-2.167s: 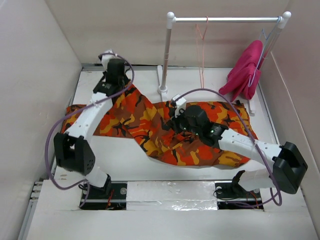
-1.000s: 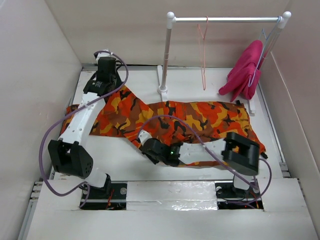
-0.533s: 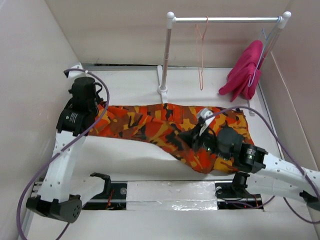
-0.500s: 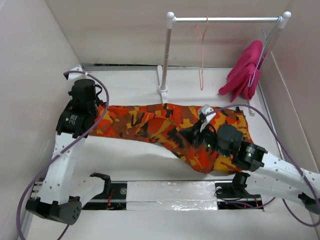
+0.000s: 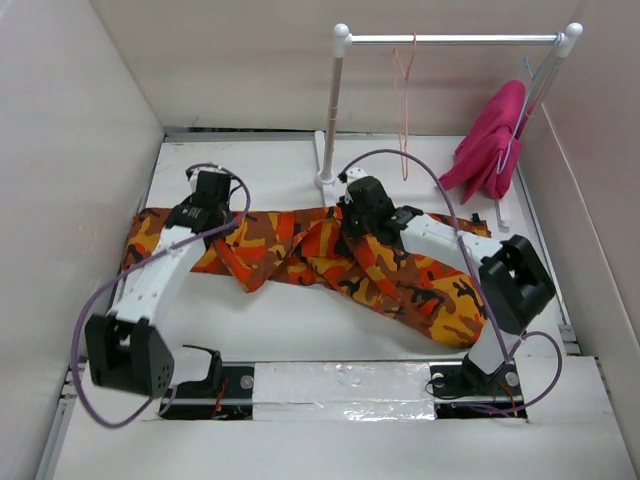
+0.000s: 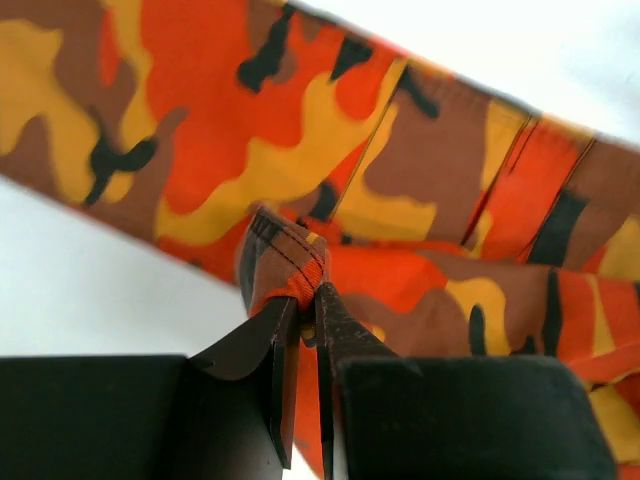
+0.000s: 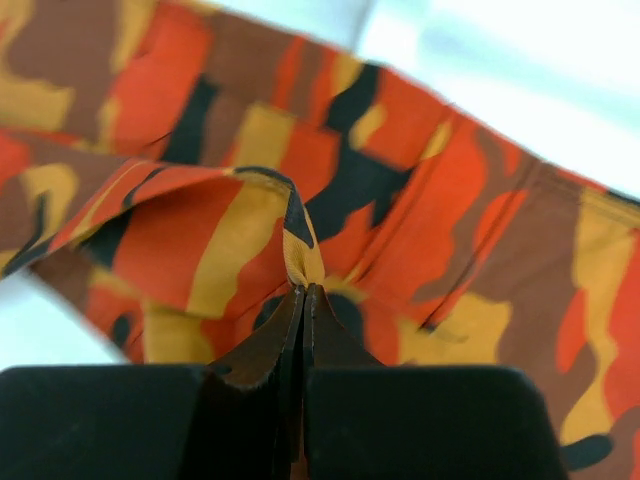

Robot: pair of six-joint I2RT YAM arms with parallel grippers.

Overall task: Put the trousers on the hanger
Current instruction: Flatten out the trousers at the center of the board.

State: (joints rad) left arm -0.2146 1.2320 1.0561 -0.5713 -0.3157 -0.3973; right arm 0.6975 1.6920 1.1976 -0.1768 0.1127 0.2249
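The flap of the fold slants past the front edge of the folded trousers, so the left gripper should keep holding the fold and move about 9 cm outward and about 2 cm to the left before letting go; if it opened now, the fold would end short and bunched there.
The camouflage trousers (image 5: 300,250) lie folded in a long band across the table, from the left edge to the front right. My left gripper (image 5: 205,212) is shut on a fold of the trousers (image 6: 290,262) at their left part. My right gripper (image 5: 352,215) is shut on a pinch of the trousers (image 7: 300,255) near the middle of the band. The salmon-pink hanger (image 5: 404,110) hangs by its hook from the white rail at the back, apart from both grippers.
A white tube rail frame (image 5: 340,110) stands at the back with its base near my right gripper. A magenta garment (image 5: 492,142) on a pale wire hanger hangs at the rail's right end. White walls close in the left and right sides.
My right arm has moved toward the back, my left arm down and toward the front. The trousers are gathered into a narrower band that now runs down to the front right. My right gripper has moved a little toward the back, near the middle.
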